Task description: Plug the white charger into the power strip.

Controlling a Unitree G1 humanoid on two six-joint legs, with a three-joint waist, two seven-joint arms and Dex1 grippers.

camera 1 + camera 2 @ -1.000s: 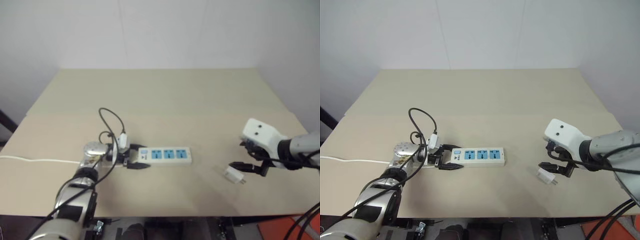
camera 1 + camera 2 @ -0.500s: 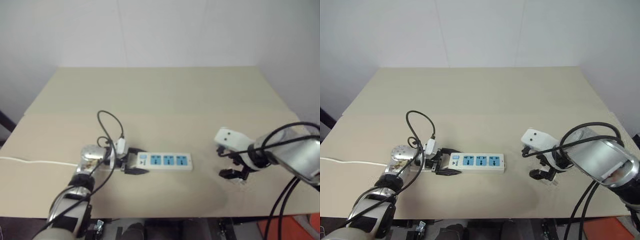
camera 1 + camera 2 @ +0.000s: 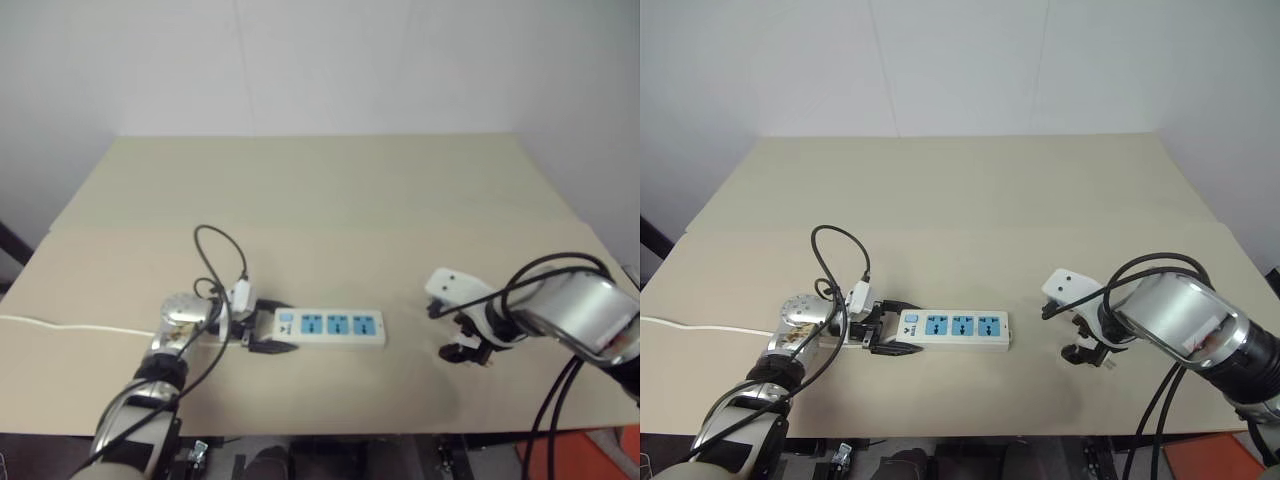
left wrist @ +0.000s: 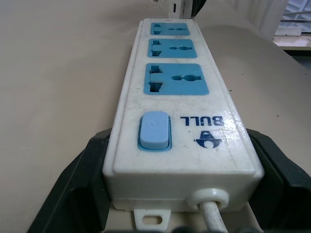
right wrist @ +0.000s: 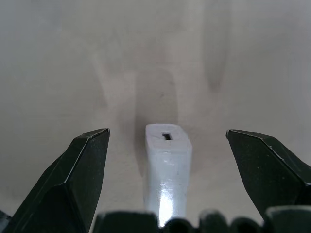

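My fingertips are level with the end of the white charger, one on each side, so my right gripper should close on the charger now.
The power strip (image 3: 330, 327) is a long white bar with three blue sockets and lies flat near the table's front edge. My left gripper (image 3: 265, 333) is shut on its switch end. In the left wrist view a black finger (image 4: 85, 170) sits on each side of the strip (image 4: 180, 97), by the blue switch (image 4: 154, 130). The white charger (image 5: 167, 165) lies on the table to the right of the strip. My right gripper (image 3: 1087, 352) points down over it, open. In the right wrist view its fingers (image 5: 77, 174) stand wide on both sides of the charger, clear of it.
The tan table (image 3: 320, 200) stretches bare behind the strip to the white wall. The strip's thin white cord (image 3: 70, 325) runs off to the left. A black cable loop (image 3: 222, 250) rises above my left wrist. The table's front edge lies just below both grippers.
My right gripper has dropped and swung left from beside the charger to straddle it, now pointing more steeply down. The left gripper stays shut on the strip.
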